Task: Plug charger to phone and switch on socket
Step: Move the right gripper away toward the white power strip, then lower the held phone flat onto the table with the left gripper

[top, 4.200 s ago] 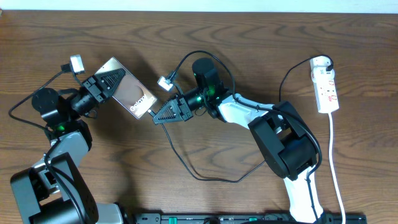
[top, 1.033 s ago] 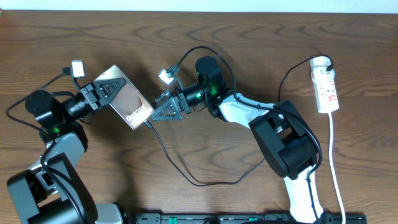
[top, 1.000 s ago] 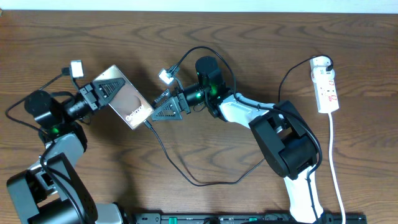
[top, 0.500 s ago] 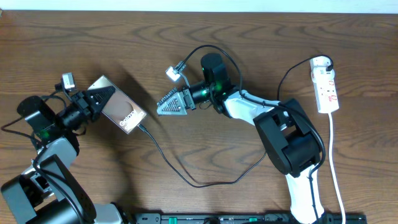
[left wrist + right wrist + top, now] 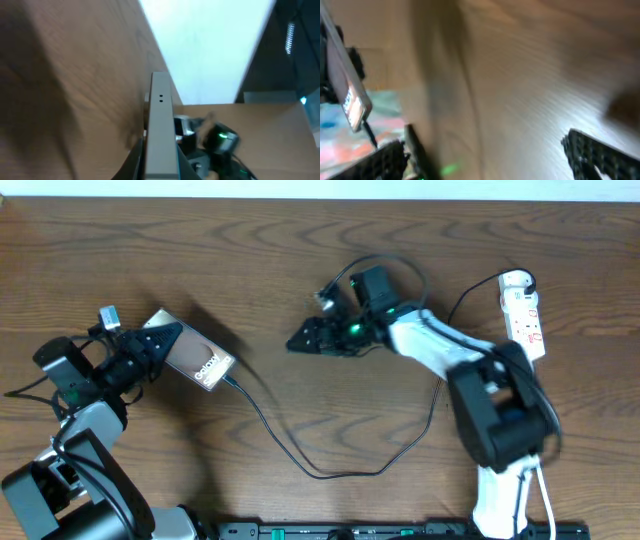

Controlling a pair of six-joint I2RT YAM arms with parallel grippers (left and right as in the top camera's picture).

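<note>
The shadow of the phone (image 5: pixel 197 358) is apart from the phone, so my left gripper needs to keep holding it and should first lower it about 14 cm and bring it about 3 cm back toward my base, as it would fall onto the table if I opened now.
My left gripper (image 5: pixel 163 342) is shut on the phone (image 5: pixel 197 358), held off the table at the left with its brown "Galaxy" face up. In the left wrist view the phone (image 5: pixel 161 131) stands edge-on between my fingers (image 5: pixel 136 159). The charger (image 5: pixel 268 428) is a thin black cable looping across the table, and its plug tip (image 5: pixel 228 380) sits at the phone's lower end. The right wrist view shows that phone (image 5: pixel 347 87) and plug tip (image 5: pixel 369 132) too. My right gripper (image 5: pixel 300 342) is open and blurred, well right of the phone. The white socket (image 5: pixel 523 315) lies far right.
The socket's white cord (image 5: pixel 540 450) runs down the right side toward the front edge. A black rail (image 5: pixel 350 531) lines the front edge. Thick black arm cables arch over my right arm (image 5: pixel 440 350). The charger's loop lies across the middle of the wooden table (image 5: pixel 330 410).
My right gripper has pulled away to the right, leaving the charger tip at the phone. My left gripper has carried the phone a little left.
</note>
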